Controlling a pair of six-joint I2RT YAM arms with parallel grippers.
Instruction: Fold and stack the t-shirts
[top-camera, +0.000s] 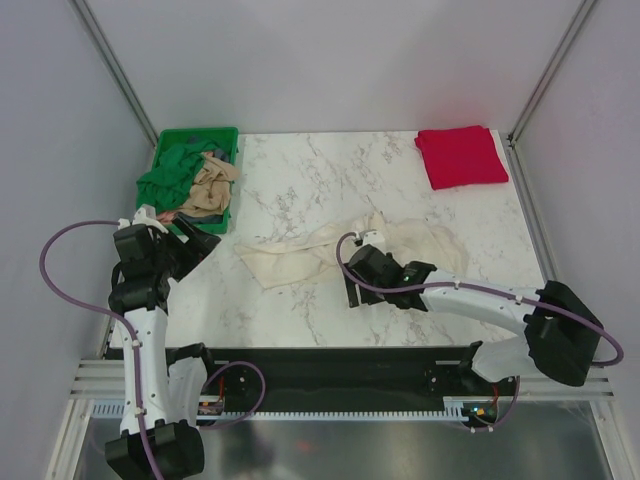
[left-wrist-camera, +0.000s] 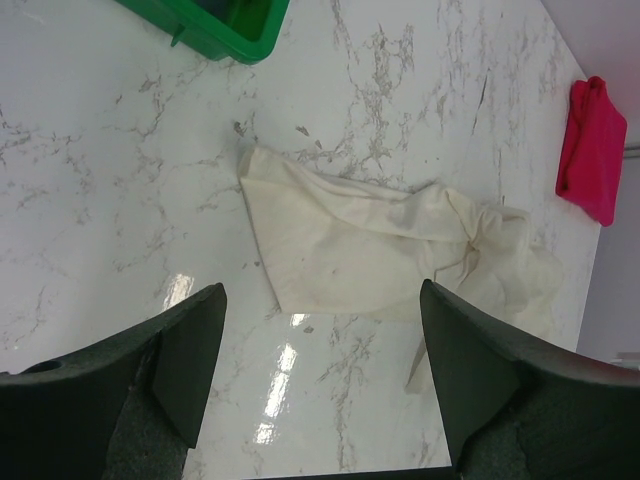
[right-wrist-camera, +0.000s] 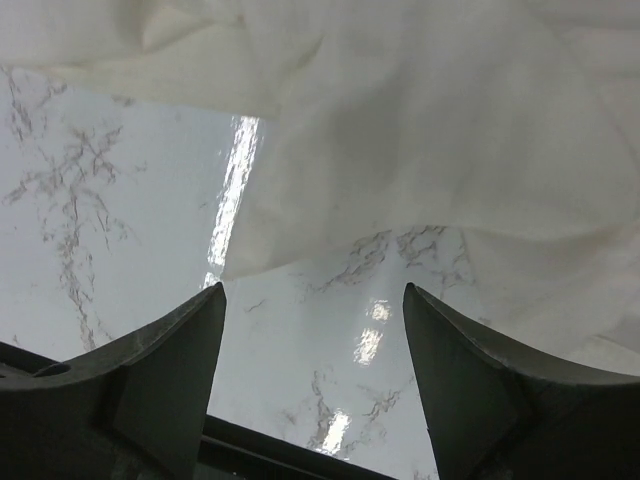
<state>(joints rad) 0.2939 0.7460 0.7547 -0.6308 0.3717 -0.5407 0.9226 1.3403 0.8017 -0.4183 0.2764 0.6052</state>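
Observation:
My right gripper grabs the near edge of the cream-white t-shirt (top-camera: 300, 258) next. Then I spread the t-shirt out flat for folding.
A large cream-white t-shirt (top-camera: 300, 258) lies crumpled across the middle of the marble table. It also shows in the left wrist view (left-wrist-camera: 380, 250) and fills the top of the right wrist view (right-wrist-camera: 420, 130). A red t-shirt (top-camera: 460, 156) lies folded at the back right corner (left-wrist-camera: 592, 150). Dark green (top-camera: 168, 182) and tan (top-camera: 208, 190) t-shirts sit bunched in the crate. My right gripper (right-wrist-camera: 312, 295) is open just at the cream shirt's near edge, with bare marble between its fingers. My left gripper (left-wrist-camera: 320, 300) hangs open left of the shirt, holding nothing.
A green plastic crate (top-camera: 228, 140) stands at the back left (left-wrist-camera: 225, 25). Grey walls with metal posts close in the table on the left, back and right. A black rail (top-camera: 330, 362) runs along the near edge between the arm bases.

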